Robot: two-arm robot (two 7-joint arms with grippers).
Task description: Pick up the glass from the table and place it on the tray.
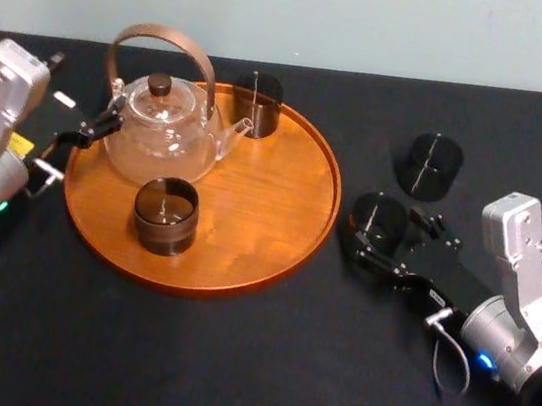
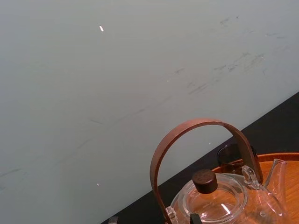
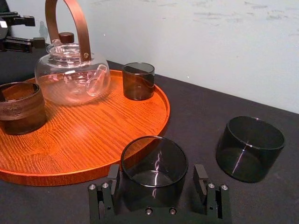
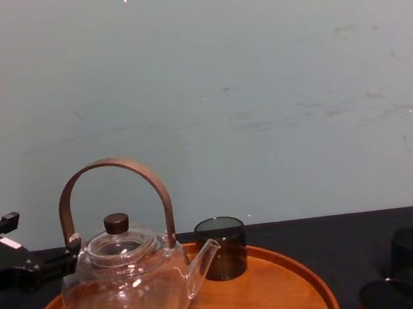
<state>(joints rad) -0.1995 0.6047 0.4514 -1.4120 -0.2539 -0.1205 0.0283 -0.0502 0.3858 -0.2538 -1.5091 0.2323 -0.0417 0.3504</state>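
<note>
Next, my right gripper grabs the dark smoked glass by its sides below the glass's rim (image 3: 153, 193), to place it on the round wooden tray (image 3: 88, 140).
A dark smoked glass (image 1: 380, 216) stands on the black table (image 1: 229, 359), just right of the round wooden tray (image 1: 279, 214). My right gripper (image 1: 370, 229) is open around this glass. In the right wrist view the glass (image 3: 154, 161) sits between the two fingers of the right gripper (image 3: 156, 182), with a small gap on one side. My left gripper (image 1: 79, 146) is open at the tray's left edge, beside the glass teapot (image 1: 165, 128), holding nothing.
Another dark glass (image 1: 430, 165) stands on the table behind the right gripper. On the tray are the teapot with its tall brown handle, a dark glass (image 1: 257, 103) at the back and a brown cup (image 1: 165, 214) at the front. The tray's front right part is bare wood.
</note>
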